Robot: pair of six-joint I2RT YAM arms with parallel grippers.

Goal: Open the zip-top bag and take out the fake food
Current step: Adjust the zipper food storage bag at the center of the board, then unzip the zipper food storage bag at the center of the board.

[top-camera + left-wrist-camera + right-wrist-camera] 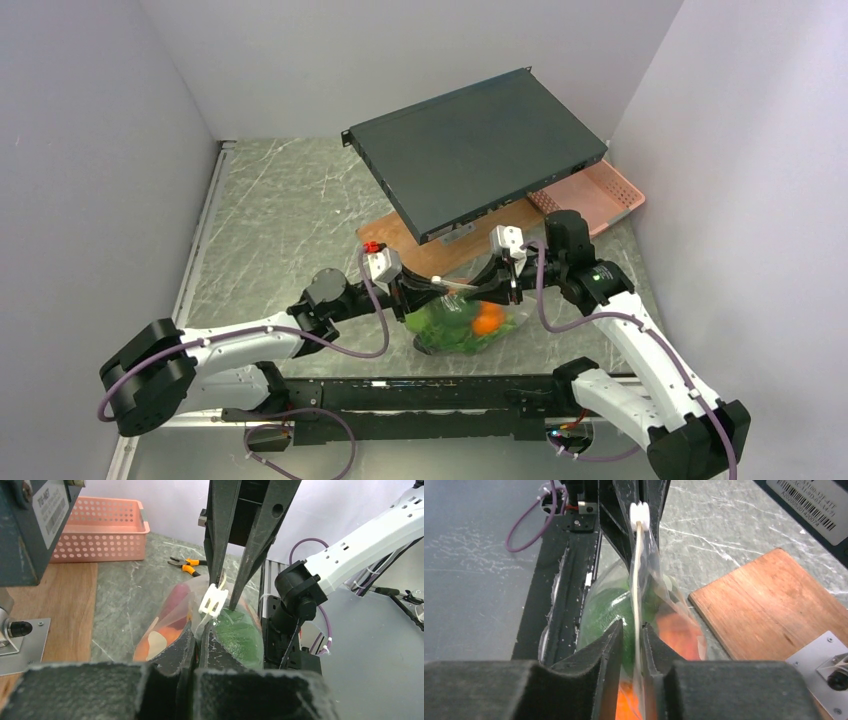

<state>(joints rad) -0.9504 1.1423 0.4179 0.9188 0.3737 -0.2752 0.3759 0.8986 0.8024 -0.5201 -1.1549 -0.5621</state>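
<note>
My right gripper pinches the white slider [437, 281] [640, 516] across the bag's zip strip next, to open the bag. Then I pull the slider along the strip.
The clear zip-top bag [462, 325] lies between my two grippers near the table's front. Fake food shows through it: a green leafy piece [445, 325] and an orange piece [488, 318]. My left gripper [202, 630] is shut on the bag's top edge just behind the white slider [213, 601]. In the left wrist view, green food [240, 635] and an orange-red piece [160, 635] sit on either side of that edge. My right gripper [633, 625] straddles the zip strip [638, 580], its jaws slightly apart with a visible gap beside the strip.
A dark flat metal case [480, 160] stands tilted over a wooden board [400, 235] behind the bag. A pink lattice basket [600, 195] is at the back right. Orange-handled pliers [185, 565] lie near it. A black rail [420, 395] runs along the front edge.
</note>
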